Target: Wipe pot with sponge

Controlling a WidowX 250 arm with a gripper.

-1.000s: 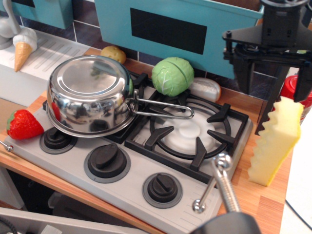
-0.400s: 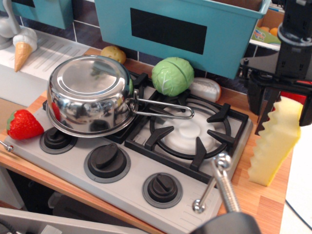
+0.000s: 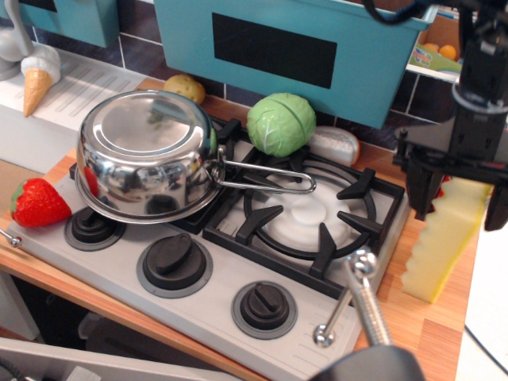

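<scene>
I should next pick up the pale-yellow sponge by its upper end (image 3: 464,198) with my gripper. Then I can lift it and carry it left toward the shiny steel pot (image 3: 147,155).
The shiny steel pot (image 3: 147,155) lies upside down on the left burner of the stove, its wire loop handle (image 3: 266,181) pointing right. The pale-yellow sponge (image 3: 440,246) stands upright on the wooden counter at the right edge of the stove, its zigzag edge facing left. My black gripper (image 3: 460,216) hangs over the sponge's top with its jaws open. One finger is on each side of the foam, and the sponge's upper end is partly hidden behind them. The gripper is far to the right of the pot.
A green cabbage (image 3: 280,123) and a white-and-brown item (image 3: 335,144) sit behind the right burner (image 3: 305,210). A strawberry (image 3: 36,203), ice-cream cone (image 3: 36,79) and potato (image 3: 184,86) are on the left. A teal bin (image 3: 294,44) hangs at the back. A metal rod (image 3: 361,294) sticks up at the front.
My gripper has come down and shifted slightly right, so its fingers now straddle the sponge's top. The pot and sponge have not moved.
</scene>
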